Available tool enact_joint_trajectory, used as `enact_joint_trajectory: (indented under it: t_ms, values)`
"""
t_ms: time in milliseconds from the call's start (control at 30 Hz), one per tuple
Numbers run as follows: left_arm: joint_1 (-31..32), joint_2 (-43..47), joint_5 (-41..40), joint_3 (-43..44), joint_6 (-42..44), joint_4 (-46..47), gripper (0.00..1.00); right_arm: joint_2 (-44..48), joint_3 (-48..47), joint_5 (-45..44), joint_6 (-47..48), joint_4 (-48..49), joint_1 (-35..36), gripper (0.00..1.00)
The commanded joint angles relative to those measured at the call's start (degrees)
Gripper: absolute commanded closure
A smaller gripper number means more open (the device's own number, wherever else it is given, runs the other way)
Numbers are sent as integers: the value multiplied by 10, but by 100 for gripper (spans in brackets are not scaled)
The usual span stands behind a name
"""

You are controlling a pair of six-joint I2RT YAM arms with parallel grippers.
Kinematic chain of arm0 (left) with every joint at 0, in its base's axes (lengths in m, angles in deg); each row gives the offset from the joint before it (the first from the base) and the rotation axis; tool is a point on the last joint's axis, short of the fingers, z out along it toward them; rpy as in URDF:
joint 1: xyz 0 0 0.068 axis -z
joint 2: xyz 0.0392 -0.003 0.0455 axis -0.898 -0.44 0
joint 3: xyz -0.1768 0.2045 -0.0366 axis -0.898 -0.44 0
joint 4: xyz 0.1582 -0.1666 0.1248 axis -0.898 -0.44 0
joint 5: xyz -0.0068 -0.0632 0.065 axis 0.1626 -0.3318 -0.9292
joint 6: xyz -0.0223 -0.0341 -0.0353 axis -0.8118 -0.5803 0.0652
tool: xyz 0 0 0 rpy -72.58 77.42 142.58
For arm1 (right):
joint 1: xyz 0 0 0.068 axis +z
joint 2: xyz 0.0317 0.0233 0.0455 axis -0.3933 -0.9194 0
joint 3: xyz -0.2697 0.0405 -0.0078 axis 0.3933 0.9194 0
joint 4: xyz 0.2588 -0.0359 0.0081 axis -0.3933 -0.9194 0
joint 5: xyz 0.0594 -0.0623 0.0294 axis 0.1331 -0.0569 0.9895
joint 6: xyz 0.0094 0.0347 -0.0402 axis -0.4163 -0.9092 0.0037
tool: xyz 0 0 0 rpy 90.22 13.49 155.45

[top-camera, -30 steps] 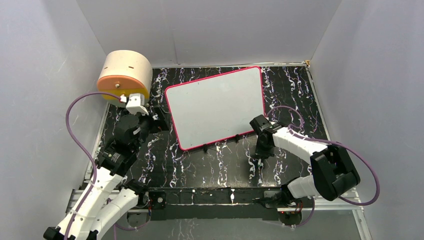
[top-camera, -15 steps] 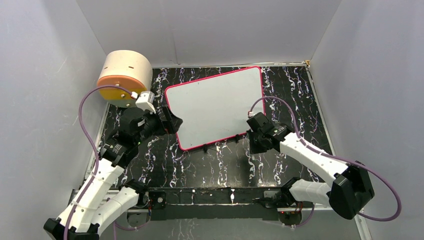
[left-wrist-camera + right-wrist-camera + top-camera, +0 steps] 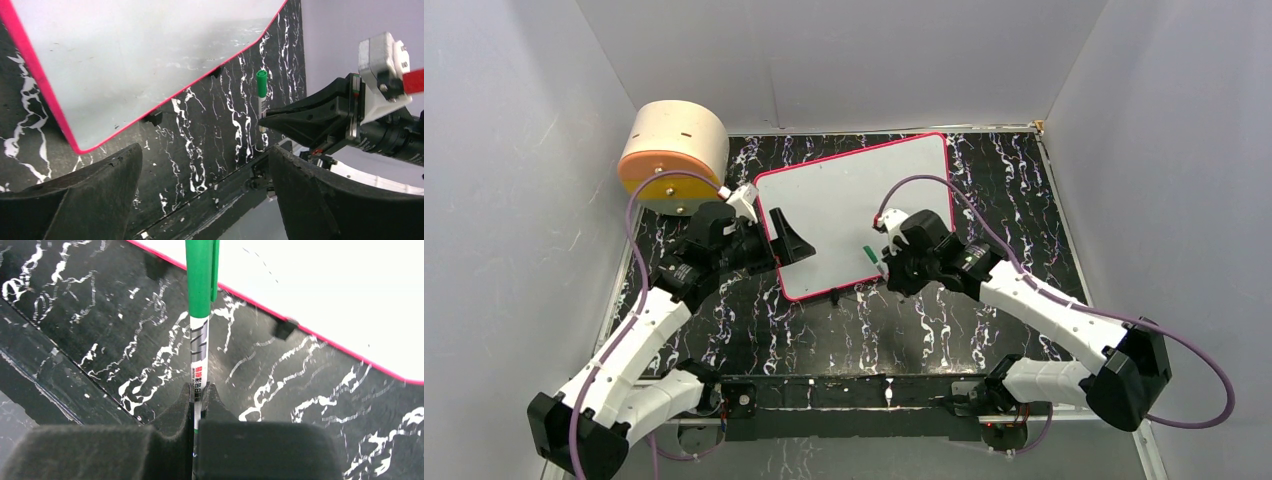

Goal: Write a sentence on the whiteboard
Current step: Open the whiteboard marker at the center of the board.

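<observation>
I should reach the marker pen with my left gripper and grab its green cap [image 3: 870,254] [image 3: 261,83] to pull it off. The marker pen's tip then stays free for writing.
The whiteboard [image 3: 854,205] lies tilted on the black marbled table, white with a pink-red rim; it also shows in the left wrist view [image 3: 140,60] and the right wrist view [image 3: 325,285]. No sentence shows on it; its face is blank. My right gripper [image 3: 886,265] [image 3: 200,392] is shut on a marker pen [image 3: 869,253] [image 3: 200,315] with a green cap on, held above the board's near edge. My left gripper [image 3: 794,245] [image 3: 205,155] is open and empty over the board's near left corner. The pen also shows in the left wrist view [image 3: 261,95].
A rounded cream cabinet with an orange and a yellow drawer [image 3: 672,150] stands at the back left. Small black clips [image 3: 285,329] stick out along the board's near edge. Grey walls close in the table on three sides.
My right gripper has moved left from the table by the board's near right corner to its near edge, and the pen now shows in it. My left gripper has swung right to the near left corner.
</observation>
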Motion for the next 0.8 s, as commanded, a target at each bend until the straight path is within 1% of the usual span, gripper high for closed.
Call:
enact_joint_trajectory:
  t_ms: [0, 200, 433, 500, 600, 700, 767]
  values:
    - [-3, -12, 42, 16, -40, 19, 7, -9, -35, 26, 70, 66, 29, 100]
    - [-3, -31, 56, 20, -76, 27, 8, -35, -53, 26, 106, 104, 73, 100]
    - [-2, -49, 78, 11, -112, 50, 15, -48, -56, -14, 131, 141, 120, 100]
    - [-1, -53, 83, 10, -112, 54, 20, -50, -57, -32, 136, 150, 126, 100]
    - [-1, -61, 93, 10, -113, 57, 32, -52, -55, -39, 141, 166, 132, 100]
    - [0, -70, 106, 10, -112, 60, 41, -54, -54, -49, 146, 179, 134, 100]
    - [3, -74, 107, 10, -108, 61, 45, -61, -58, -53, 152, 185, 136, 100]
